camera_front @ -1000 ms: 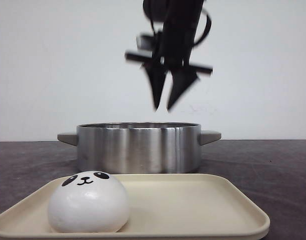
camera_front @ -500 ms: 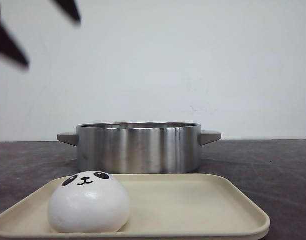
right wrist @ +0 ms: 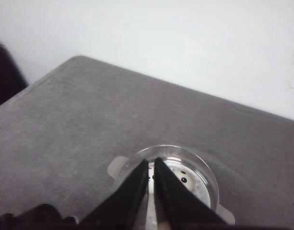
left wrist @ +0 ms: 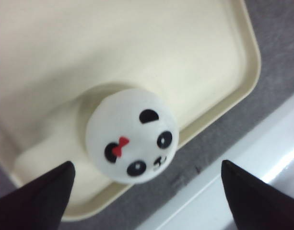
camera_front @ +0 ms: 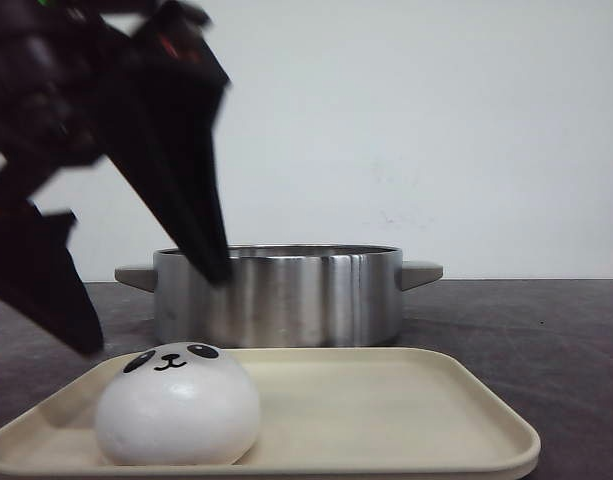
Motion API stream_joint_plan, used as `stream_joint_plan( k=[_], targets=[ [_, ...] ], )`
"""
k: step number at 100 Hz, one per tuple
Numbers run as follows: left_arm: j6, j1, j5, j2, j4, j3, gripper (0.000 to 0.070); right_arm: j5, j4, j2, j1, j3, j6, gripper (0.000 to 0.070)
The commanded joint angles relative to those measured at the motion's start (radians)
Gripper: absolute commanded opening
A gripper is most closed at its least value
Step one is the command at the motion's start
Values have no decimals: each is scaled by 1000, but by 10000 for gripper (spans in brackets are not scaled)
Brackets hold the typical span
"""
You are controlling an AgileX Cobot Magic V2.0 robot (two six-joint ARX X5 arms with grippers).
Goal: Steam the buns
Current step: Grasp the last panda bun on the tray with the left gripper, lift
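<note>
My left gripper needs to go down to the bun's sides before it closes on the bun. My spread fingers are still above the panda-faced bun.
One white panda-faced bun (camera_front: pixel 176 405) sits at the near left of the cream tray (camera_front: pixel 386 400). In the left wrist view the bun (left wrist: pixel 132 134) shows a red bow, near a corner of the tray (left wrist: pixel 137 48). My left gripper (camera_front: pixel 154 310) is open and empty, its fingers spread wide just above and to either side of the bun (left wrist: pixel 147 165). My right gripper (right wrist: pixel 151 160) is shut and empty, high above the steel pot (right wrist: pixel 185 177). White bun surface with black marks (right wrist: pixel 187 181) shows inside the pot. The right gripper is out of the front view.
The steel pot (camera_front: pixel 276 295) with two side handles stands right behind the tray on the dark grey table (camera_front: pixel 546 330). A white wall is behind. A white strip (left wrist: pixel 262 158) runs along the table edge next to the tray corner.
The right gripper, above the pot a second ago, has left the front view. The left gripper has swung in from the upper left and come down, open, over the bun on the tray.
</note>
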Motion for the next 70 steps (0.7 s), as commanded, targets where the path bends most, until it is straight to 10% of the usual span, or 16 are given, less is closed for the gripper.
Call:
stream_joint_plan(
  k=[1,41,70],
  targets=[
    [2,-18,6,43,19,11,593,3,-1,9,11,20,14,12],
    [-2,-48,-117,153,59,11,576,2,-25,9,11,20,18,12],
    [-1,-55,-196,154,87,11,343,2,-25,9,11,20,17,12]
  ],
)
